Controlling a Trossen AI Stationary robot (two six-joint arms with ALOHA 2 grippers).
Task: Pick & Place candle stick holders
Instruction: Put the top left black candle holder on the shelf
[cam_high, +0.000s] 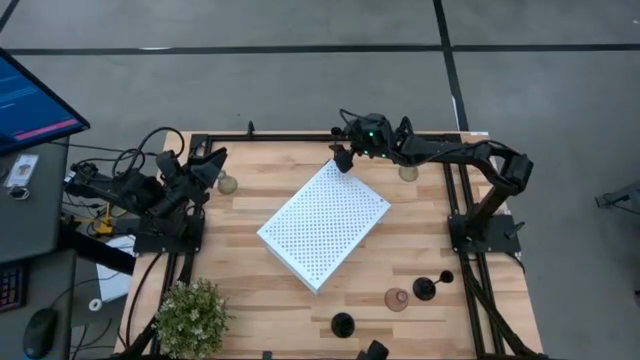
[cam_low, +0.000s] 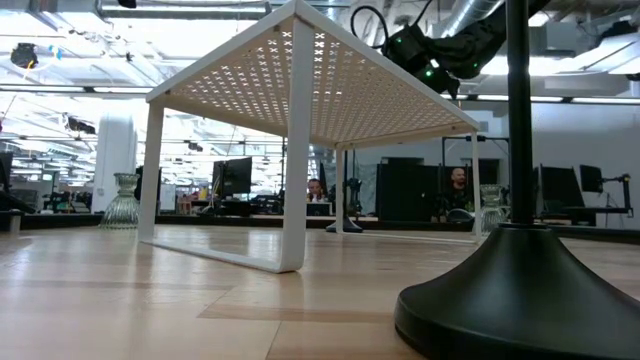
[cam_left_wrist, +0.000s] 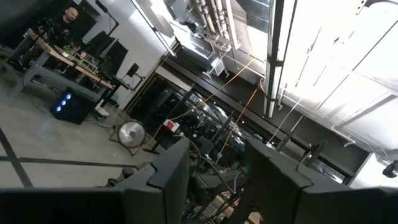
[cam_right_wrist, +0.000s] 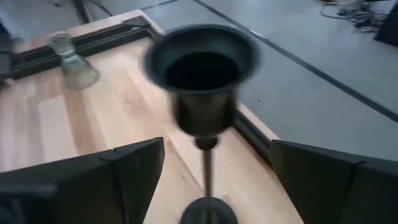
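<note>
My right gripper should close now and would hold the black candle stick holder, with fingers on either side of its thin stem (cam_right_wrist: 208, 158) just below the cup (cam_right_wrist: 204, 111).
My right gripper (cam_high: 345, 152) is open at the table's far edge, by the far corner of the white perforated board (cam_high: 322, 222). A black candle stick holder (cam_right_wrist: 202, 68) stands upright between its fingers, cup on top, thin stem and round base (cam_right_wrist: 208, 211) on the wood. It also shows in the high view (cam_high: 342, 161). Pale green holders stand at the far left (cam_high: 228, 183) and far right (cam_high: 407, 172). A pink holder (cam_high: 397, 299) and two black ones (cam_high: 424, 290) (cam_high: 343, 324) stand near the front. My left gripper (cam_high: 212, 165) waits open at the left edge.
The white perforated board stands on legs (cam_low: 292, 150) in the middle of the table. A bushy green plant (cam_high: 190, 318) sits at the near left corner. A black holder's base (cam_low: 520, 290) fills the low view's near right. People sit in the room behind.
</note>
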